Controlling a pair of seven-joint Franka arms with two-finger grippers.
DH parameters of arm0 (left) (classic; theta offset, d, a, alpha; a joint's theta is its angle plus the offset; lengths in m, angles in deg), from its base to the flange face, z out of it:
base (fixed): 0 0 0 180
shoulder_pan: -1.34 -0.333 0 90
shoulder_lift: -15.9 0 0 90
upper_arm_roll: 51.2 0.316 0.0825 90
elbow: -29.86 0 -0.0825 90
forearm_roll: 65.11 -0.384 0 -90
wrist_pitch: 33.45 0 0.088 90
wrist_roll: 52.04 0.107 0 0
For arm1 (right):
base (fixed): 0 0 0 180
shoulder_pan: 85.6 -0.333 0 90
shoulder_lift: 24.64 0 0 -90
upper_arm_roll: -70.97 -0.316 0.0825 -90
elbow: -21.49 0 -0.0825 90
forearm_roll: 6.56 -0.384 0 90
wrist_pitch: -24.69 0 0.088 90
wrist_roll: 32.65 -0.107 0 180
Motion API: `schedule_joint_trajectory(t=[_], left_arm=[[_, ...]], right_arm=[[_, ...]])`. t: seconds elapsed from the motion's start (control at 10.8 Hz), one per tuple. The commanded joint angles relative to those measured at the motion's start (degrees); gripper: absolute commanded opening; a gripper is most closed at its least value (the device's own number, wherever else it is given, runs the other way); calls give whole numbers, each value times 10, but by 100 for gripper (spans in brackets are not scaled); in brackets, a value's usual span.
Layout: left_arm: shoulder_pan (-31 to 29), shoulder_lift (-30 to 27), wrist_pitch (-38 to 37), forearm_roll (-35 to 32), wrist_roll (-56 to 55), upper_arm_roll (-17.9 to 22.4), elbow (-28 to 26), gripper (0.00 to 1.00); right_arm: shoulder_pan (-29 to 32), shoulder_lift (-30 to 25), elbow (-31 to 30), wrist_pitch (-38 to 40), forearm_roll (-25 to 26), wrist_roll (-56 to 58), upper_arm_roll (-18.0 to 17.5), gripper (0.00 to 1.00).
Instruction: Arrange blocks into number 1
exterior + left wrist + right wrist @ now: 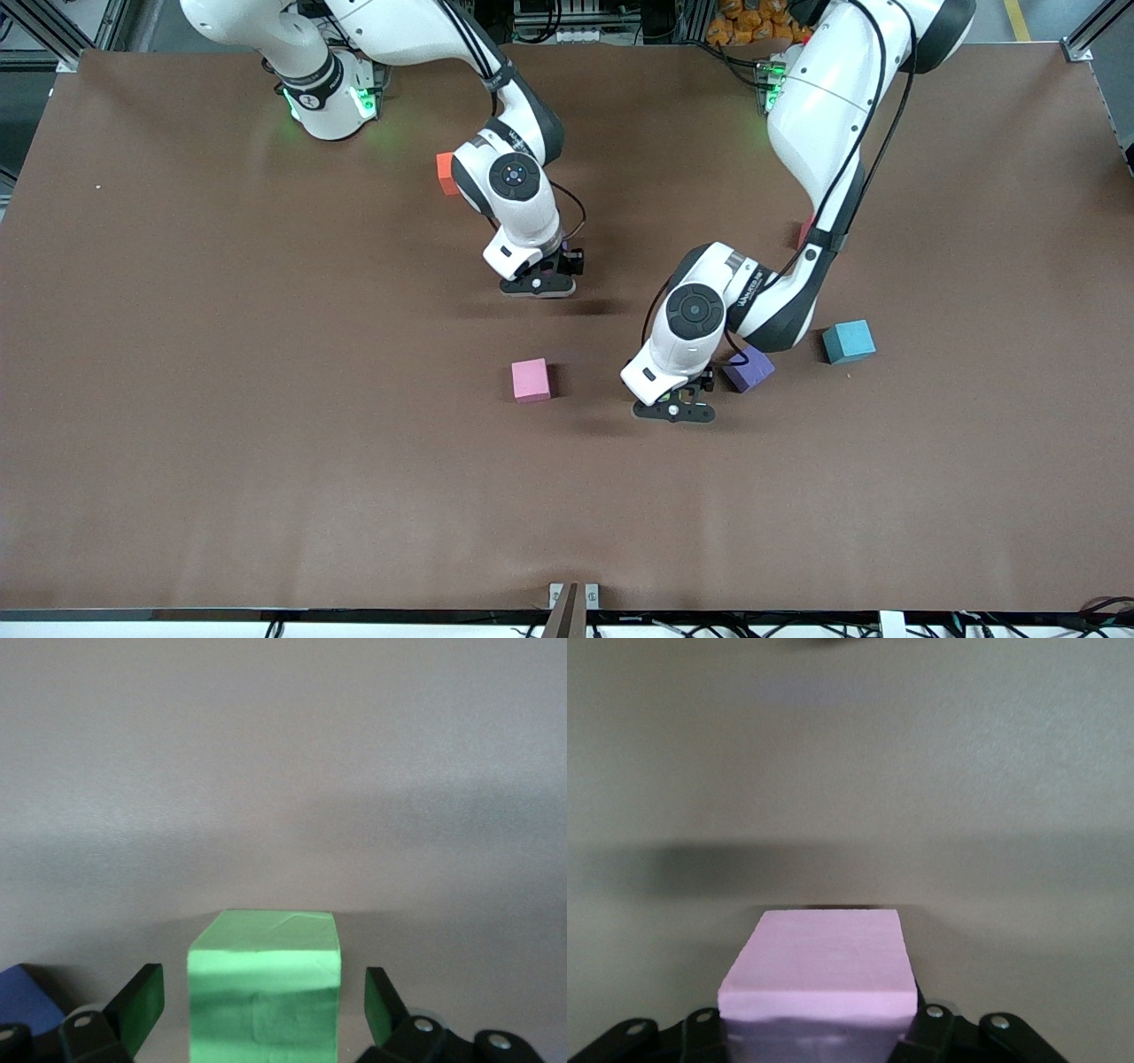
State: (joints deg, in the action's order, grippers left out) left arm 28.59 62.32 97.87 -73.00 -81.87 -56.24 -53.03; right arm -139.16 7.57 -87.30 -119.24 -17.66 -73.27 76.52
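Observation:
The green block is between the two fingers of my left gripper in the left wrist view, so the gripper needs to close and would hold the block.
My left gripper (673, 412) (263, 1010) is open, low over the table. A green block (264, 979) stands between its fingers (142, 1003) with a gap on each side; in the front view the hand hides it. A purple block (749, 369) (19, 997) lies just beside that hand, toward the left arm's end. My right gripper (538, 285) (815, 1028) is shut on a pink block (817, 966), held slightly above the table. A second pink block (531, 379) lies on the table nearer the front camera. The other purple block is out of view.
A light-blue cube (849, 341) sits next to the purple block, toward the left arm's end. An orange cube (446, 173) shows beside the right arm's wrist. A red cube (804, 232) peeks out from the left arm's forearm.

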Motion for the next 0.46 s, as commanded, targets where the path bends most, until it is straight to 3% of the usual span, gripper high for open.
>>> schedule_joint_trajectory(t=[0.0, 0.19, 0.28, 0.37], left_arm=[[3, 10, 2, -10, 0, -1, 12, 100], [4, 13, 2, -12, 0, -1, 11, 96], [4, 12, 2, -12, -1, -1, 10, 32], [4, 12, 2, -9, -2, -1, 10, 2]], right_arm=[[-12, 0, -11, -1, -9, -9, 8, 58], [-12, -1, -13, 0, -7, -9, 8, 60], [-11, -1, -13, 0, -7, -9, 8, 68], [-12, -1, -13, 0, -7, -10, 9, 96]])
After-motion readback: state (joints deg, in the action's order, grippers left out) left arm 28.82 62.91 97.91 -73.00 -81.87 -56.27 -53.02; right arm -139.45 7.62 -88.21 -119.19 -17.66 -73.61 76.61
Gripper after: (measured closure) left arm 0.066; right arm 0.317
